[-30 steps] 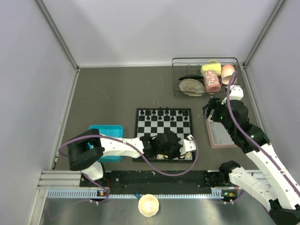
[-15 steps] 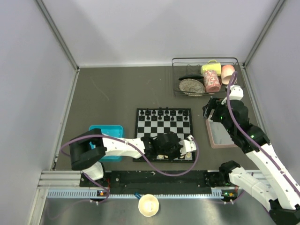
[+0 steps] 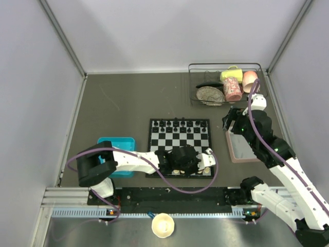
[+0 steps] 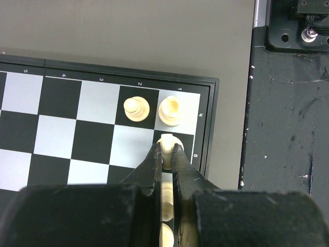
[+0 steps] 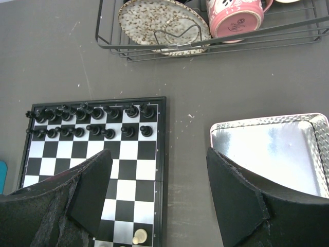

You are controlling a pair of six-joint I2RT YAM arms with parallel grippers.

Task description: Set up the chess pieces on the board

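Observation:
I can open my left gripper: the cream chess piece [image 4: 167, 141] stands in the dark edge square and would rest there.
The board [image 3: 180, 140] lies mid-table, with black pieces [image 5: 92, 121] filling its two far rows. My left gripper [image 4: 164, 147] hangs over the board's near right corner [image 4: 56, 135], shut on a cream chess piece [image 4: 167, 141] that stands on a dark edge square. Two more cream pieces [image 4: 136, 108] [image 4: 170, 109] stand just beyond it, and others show between the fingers behind the tips. In the top view the left gripper [image 3: 201, 160] covers most of the near rows. My right gripper [image 5: 158, 154] is open and empty, raised over the table between the board and the pinkish tray [image 5: 272, 149].
A blue tray [image 3: 117, 146] lies left of the board and the pinkish-grey tray [image 3: 239, 146] to its right. A wire dish rack [image 3: 226, 85] with a speckled plate and mugs stands at the back right. A cream bowl [image 3: 163, 225] sits by the near rail.
The left arm has shifted slightly at the board's near right corner, its gripper still pinching the cream piece. The right arm has not moved.

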